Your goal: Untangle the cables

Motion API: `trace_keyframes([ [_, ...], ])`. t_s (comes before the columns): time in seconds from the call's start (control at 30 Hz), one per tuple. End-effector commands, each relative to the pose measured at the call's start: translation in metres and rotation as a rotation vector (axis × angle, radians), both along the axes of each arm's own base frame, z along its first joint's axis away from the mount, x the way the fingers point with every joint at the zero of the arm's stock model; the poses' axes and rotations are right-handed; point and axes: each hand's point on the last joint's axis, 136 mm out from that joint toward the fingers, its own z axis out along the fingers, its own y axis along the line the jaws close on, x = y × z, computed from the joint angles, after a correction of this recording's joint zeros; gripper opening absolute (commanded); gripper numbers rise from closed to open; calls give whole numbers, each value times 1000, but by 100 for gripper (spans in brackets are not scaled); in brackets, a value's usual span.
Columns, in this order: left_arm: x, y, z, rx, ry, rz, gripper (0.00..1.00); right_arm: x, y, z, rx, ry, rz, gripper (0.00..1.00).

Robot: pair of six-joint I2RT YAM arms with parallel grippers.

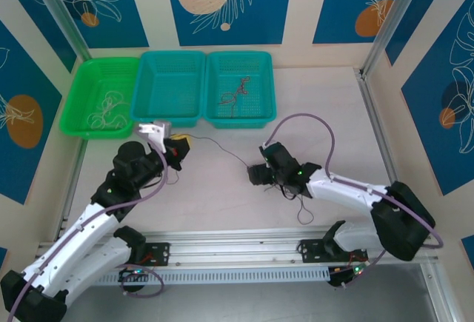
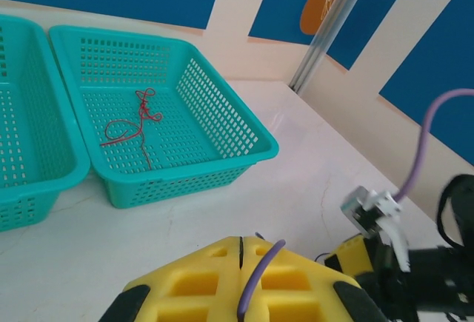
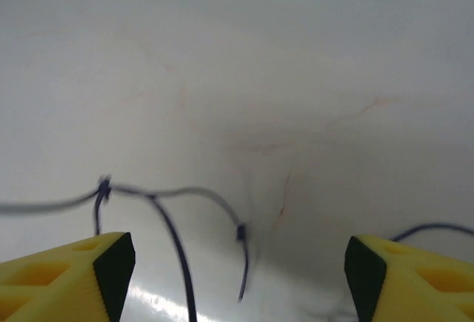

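Next, my right gripper grabs the dark cable's loops, past the knot from the left gripper, to pull the tangle apart.
A dark grey-black cable (image 1: 218, 146) runs slack, in a curve, across the table from my left gripper (image 1: 178, 149) toward my right gripper (image 1: 255, 174). The left gripper (image 2: 241, 242) is shut, and the dark cable (image 2: 259, 277) comes out between its yellow fingers. The right gripper (image 3: 241, 263) is open just above the table, with loops of the dark cable (image 3: 174, 244) lying between its fingers. A reddish-brown cable (image 2: 137, 122) lies in the right teal basket (image 1: 263, 89). A whitish cable (image 1: 106, 111) lies in the green basket (image 1: 81, 85).
The middle teal basket (image 1: 172, 78) stands between the other two along the back. A slack end of dark cable (image 1: 304, 215) loops on the table under the right arm. A metal rail (image 1: 244, 244) runs along the near edge.
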Motion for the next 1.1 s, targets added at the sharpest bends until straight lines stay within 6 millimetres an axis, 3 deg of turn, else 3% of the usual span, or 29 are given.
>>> trace_keyframes([
  [0.0,-5,5,7,-1,-17,1,0,11,15,5,50,-9,20,60],
  [0.1,-6,9,4,6,-10,20,0,11,18,-3,74,38,6,23],
  [0.2,-2,28,-3,40,26,127,0,17,-9,-8,45,39,-144,0],
  [0.3,0,67,-13,131,72,320,0,17,-57,-14,86,81,-385,0],
  [0.4,-5,91,-12,159,56,418,0,8,-114,-24,167,136,-646,0],
  [0.5,-10,111,-14,171,63,494,0,-4,-157,-32,249,164,-837,0],
  [0.6,-14,126,-15,173,67,557,0,-11,-188,-36,311,174,-954,0],
  [0.87,-21,148,-18,174,85,647,0,-29,-244,-42,465,188,-1236,0],
  [1.07,-28,170,-25,187,107,748,0,-53,-295,-28,591,99,-1499,0],
])
